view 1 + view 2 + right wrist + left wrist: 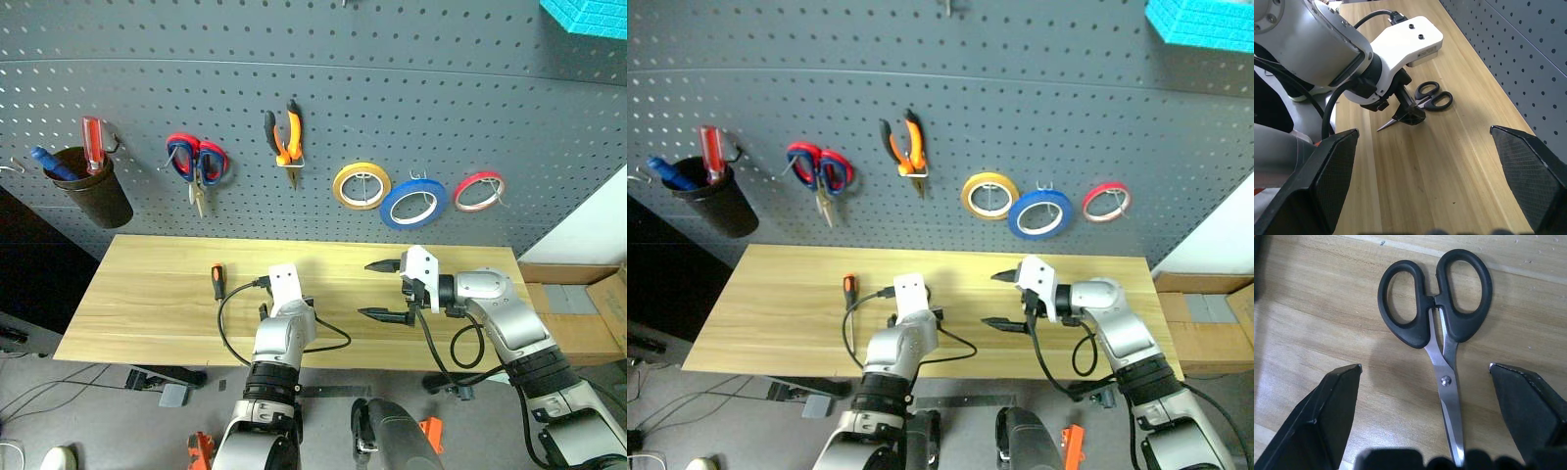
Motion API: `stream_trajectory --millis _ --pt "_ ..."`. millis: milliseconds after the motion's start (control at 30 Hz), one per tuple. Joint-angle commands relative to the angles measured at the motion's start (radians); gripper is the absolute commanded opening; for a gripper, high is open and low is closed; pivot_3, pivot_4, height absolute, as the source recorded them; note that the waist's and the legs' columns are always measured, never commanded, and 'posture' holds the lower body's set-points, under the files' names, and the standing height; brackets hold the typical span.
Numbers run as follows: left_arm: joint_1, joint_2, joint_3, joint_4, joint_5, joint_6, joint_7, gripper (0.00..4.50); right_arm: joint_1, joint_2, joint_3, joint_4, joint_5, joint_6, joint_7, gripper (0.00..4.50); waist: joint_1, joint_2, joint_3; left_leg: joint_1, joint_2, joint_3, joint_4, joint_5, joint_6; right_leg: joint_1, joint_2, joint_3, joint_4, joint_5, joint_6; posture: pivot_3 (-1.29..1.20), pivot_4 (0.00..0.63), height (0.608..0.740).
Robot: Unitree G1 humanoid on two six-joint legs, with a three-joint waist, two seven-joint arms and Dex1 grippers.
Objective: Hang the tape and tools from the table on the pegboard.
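Observation:
The gripper's fingers are beside the blades, level with the pivot screw (1446, 381), so it is time for my left gripper to close on the blades now.
Small black-handled scissors (1436, 313) lie flat on the light wooden table (147, 294). My left gripper (1425, 367) is open just above them, a finger on each side of the blades, touching nothing. The right wrist view shows that left gripper (1406, 111) beside the scissors (1433, 96). My right gripper (364, 290) is open and empty over the table's right half, pointing left. A short orange-and-black screwdriver (217, 281) lies left of my left arm. On the pegboard (441, 98) hang the orange-handled pliers (283, 137) and the blue tape (413, 204).
Also on the pegboard are a yellow roll (361, 186), a thin red roll (478, 192), red-and-blue scissors (198, 162) and a dark cup (96, 191) holding a red-handled screwdriver. Cardboard boxes (578, 294) stand right of the table.

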Motion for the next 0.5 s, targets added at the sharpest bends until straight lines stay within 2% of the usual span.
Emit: stream_trajectory --millis 33,100,400,433,500 --pt "0.104 -0.122 0.005 0.005 0.001 0.006 0.013 4.13 0.010 -0.011 -0.015 -0.009 -0.002 -0.023 0.005 4.50 0.000 0.000 0.002 0.000 0.000 0.000 0.000 0.000 0.000 0.000 0.000 0.000 0.000 0.000 0.000 -0.05 0.275 0.740" --pt "0.105 -0.126 0.006 0.005 -0.001 0.006 0.017 3.63 0.010 -0.011 -0.017 -0.011 -0.002 -0.022 0.004 4.50 -0.001 0.000 0.004 0.000 0.000 0.000 0.000 0.000 0.000 0.000 0.000 0.000 0.000 0.000 0.000 -0.05 0.276 0.740" --pt "0.108 -0.129 0.007 0.002 -0.004 0.006 0.020 0.36 -0.009 -0.011 -0.028 0.005 0.002 -0.018 -0.002 4.50 -0.004 0.000 0.008 0.000 0.000 0.000 0.000 0.000 0.000 0.000 0.000 0.000 0.000 0.000 0.000 -0.05 0.277 0.740" --pt "0.109 -0.129 0.007 0.001 -0.004 0.006 0.022 0.16 -0.009 -0.011 -0.028 0.008 0.002 -0.020 -0.002 4.50 -0.004 0.000 0.008 0.000 0.000 0.000 0.000 0.000 0.000 0.000 0.000 0.000 0.000 0.000 0.000 -0.05 0.277 0.740" --pt "0.111 -0.130 0.007 0.000 -0.006 0.006 0.025 0.17 -0.010 -0.012 -0.029 0.012 0.002 -0.022 -0.002 4.50 -0.004 0.000 0.008 0.000 0.000 0.000 0.000 0.000 0.000 0.000 0.000 0.000 0.000 0.000 0.000 -0.05 0.277 0.740"
